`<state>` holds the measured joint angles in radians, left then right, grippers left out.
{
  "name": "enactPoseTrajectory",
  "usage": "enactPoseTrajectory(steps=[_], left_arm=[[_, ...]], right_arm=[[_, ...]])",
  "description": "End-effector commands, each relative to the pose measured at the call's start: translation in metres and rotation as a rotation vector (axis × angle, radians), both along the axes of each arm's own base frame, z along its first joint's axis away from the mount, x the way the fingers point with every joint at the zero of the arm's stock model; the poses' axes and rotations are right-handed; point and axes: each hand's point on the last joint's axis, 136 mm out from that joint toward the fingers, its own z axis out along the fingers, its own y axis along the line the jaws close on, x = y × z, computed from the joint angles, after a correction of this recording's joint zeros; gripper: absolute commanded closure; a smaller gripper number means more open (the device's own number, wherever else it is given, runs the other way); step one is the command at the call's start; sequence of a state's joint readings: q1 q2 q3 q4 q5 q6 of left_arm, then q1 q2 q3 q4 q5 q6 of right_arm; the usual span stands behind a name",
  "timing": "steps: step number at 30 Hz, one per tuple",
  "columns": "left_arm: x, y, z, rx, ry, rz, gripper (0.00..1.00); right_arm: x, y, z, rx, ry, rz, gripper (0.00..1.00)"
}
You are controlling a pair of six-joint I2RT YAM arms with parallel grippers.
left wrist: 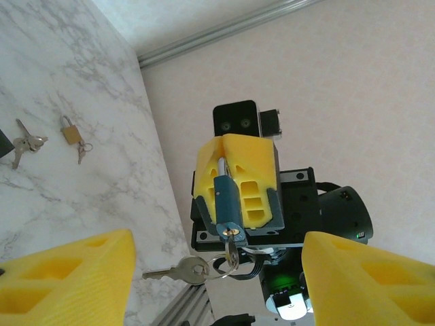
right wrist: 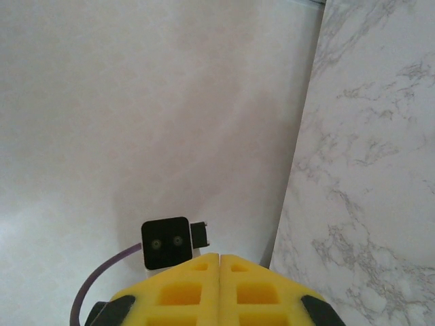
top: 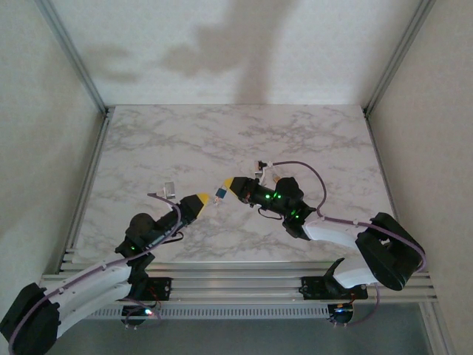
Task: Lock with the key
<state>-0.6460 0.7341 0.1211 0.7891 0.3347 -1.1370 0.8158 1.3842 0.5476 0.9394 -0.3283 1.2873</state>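
Note:
The silvery key is next for my left gripper, which will grip it by its head (top: 216, 200) (left wrist: 232, 252) outside the keyhole. The key will then be pulled straight out of the padlock.
My right gripper (left wrist: 234, 146) is shut on a small blue padlock (left wrist: 228, 197), which points at the left wrist camera. A silvery key (left wrist: 233, 250) sits in its keyhole. A ring hangs from that key with a second key (left wrist: 182, 272) dangling to the left. The left gripper (left wrist: 217, 258) is open, its yellow fingers (left wrist: 75, 275) spread to either side, just short of the key and not touching it. From above, the padlock (top: 219, 194) sits between the left gripper (top: 201, 200) and the right gripper (top: 236, 185). In the right wrist view the right gripper (right wrist: 219, 257) has its pads pressed together.
A brass padlock (left wrist: 69, 133) with a small key and a loose bunch of keys (left wrist: 24, 144) lie on the marble table (top: 222, 140) behind the right gripper. A small pale object (top: 168, 186) lies left of the left gripper. Aluminium rails (top: 244, 277) run along the near edge.

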Motion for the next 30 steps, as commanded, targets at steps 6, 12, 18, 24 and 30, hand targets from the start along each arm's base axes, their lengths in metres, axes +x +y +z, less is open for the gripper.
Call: enactPoseTrajectory(steps=[6, 12, 18, 24, 30], left_arm=[[-0.004, -0.011, 0.022, -0.075, -0.05, -0.014, 0.42], [-0.004, -0.02, 0.024, -0.081, -0.053, -0.036, 0.55], [-0.002, -0.022, 0.025, -0.069, -0.057, -0.035, 0.58], [-0.001, -0.024, 0.025, -0.067, -0.06, -0.039, 0.67], [-0.002, -0.027, 0.025, -0.07, -0.062, -0.052, 0.74]], right_arm=[[0.004, -0.001, 0.015, 0.039, -0.046, -0.021, 1.0], [0.002, 0.003, 0.016, 0.041, -0.047, -0.012, 1.0], [0.0, 0.005, 0.017, 0.041, -0.052, 0.0, 1.0], [-0.003, 0.008, 0.017, 0.043, -0.056, 0.014, 1.0], [-0.003, 0.01, 0.014, 0.045, -0.048, 0.015, 1.0]])
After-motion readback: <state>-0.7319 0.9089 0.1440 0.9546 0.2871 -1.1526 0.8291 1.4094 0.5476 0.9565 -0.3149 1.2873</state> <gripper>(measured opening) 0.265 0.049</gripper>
